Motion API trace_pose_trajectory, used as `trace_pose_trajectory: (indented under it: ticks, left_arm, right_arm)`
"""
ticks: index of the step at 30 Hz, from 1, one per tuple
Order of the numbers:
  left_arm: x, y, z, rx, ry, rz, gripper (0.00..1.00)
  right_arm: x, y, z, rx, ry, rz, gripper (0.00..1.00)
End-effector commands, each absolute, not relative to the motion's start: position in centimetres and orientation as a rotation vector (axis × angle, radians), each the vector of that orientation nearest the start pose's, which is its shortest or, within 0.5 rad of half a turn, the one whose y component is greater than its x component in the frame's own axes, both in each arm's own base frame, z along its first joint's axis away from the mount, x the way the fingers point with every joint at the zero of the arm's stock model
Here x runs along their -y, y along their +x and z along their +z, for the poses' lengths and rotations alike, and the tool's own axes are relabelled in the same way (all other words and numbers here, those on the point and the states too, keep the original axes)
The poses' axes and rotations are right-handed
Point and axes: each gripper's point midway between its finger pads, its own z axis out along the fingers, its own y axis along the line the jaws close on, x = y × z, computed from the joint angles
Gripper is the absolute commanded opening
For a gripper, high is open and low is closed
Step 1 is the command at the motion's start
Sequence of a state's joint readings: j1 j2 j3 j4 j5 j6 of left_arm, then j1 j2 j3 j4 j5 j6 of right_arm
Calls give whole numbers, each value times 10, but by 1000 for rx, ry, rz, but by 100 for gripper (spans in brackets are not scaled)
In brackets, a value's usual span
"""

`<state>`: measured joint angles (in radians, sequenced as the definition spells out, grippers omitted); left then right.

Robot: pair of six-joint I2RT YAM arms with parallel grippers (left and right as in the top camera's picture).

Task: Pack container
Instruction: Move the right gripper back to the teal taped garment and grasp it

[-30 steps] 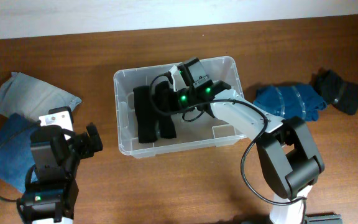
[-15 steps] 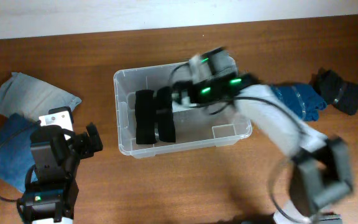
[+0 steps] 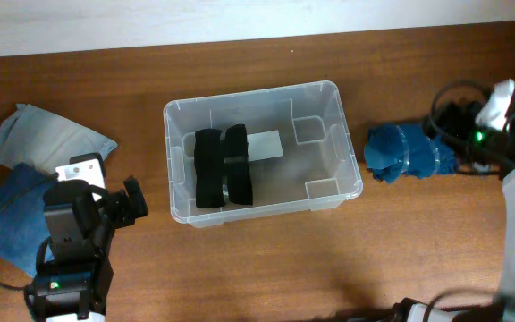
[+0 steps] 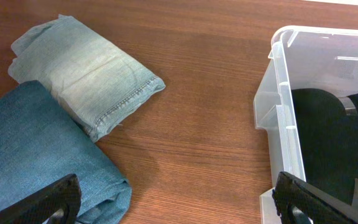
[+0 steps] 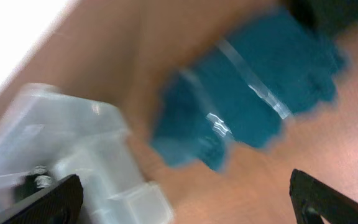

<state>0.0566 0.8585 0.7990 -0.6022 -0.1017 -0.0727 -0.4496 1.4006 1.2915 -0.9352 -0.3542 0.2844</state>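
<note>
The right gripper should next take hold of the blue garment (image 3: 409, 152) by its near long side, by the blue garment's bands, so that it can turn the garment and pack it beside the black garments.
The clear plastic container (image 3: 262, 92) stands mid-table with a white label (image 3: 265, 145) on its bottom. Two folded black garments (image 3: 222, 167) lie side by side in its left half. They also show in the left wrist view (image 4: 328, 137), inside the container's wall (image 4: 284, 124). My right gripper (image 3: 459, 134) is open and empty at the far right, just right of a crumpled blue garment (image 3: 409, 152). The right wrist view is blurred and shows the blue garment (image 5: 253, 93) and a container corner (image 5: 61, 143) ahead of the open jaws (image 5: 185, 202). My left gripper (image 3: 132, 201) is open and empty, left of the container (image 4: 179, 205).
A flat, folded light denim piece (image 3: 52, 139) and a darker blue denim piece (image 3: 7, 215) lie at the far left; both show in the left wrist view, light (image 4: 86, 68) and dark (image 4: 30, 143). The right arm covers the spot beyond the blue garment.
My right arm has pulled out of the container and swung far right, beside the blue garment. The black garments stay in the container. The left arm has not moved.
</note>
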Motion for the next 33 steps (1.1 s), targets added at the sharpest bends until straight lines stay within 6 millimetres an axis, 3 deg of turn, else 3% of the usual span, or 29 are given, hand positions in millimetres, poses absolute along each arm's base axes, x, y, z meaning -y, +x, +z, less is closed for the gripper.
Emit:
trace_pose_trajectory:
  ticks: [1,4,8,17,22,24,26,31,32,33]
  left_arm:
    - [-34,290,219,-2195,-211,92,99]
    - [-34,290,219,-2195,-211,92,99]
    - [-34,290,219,-2196,-211,92,100]
    - [-34,291,218,-2197,-211,92,99]
    - [-34,291,218,-2197,-211,92,99]
    - [-34,291,218,-2197,-211,92,100]
    - [-34,291,218,-2197,-211,92,99]
    - [-34,291,218,-2197,-211,92,99]
    - [-34,291,218,-2197,-211,92,99]
    - [-34,291,218,-2197,-211,92,100]
  right_arm:
    - [102,313,140,-2507,1011,512,98]
    - [106,311,108,-2479,1086,562,99]
    - [108,324,85,-2423,1044,605,98]
    - [111,338,28,-2426,1129,683,98]
    - [101,355,13,-2390,1072,838,100]
    - [98,358,15,-2377,1051,869,85]
    - [96,362,21,-2360,1019,895,53]
    - [91,372,53,-2295,896,949,11]
    - [90,374,63,-2278,864,955,4]
    - [90,375,74,-2260,835,958,4]
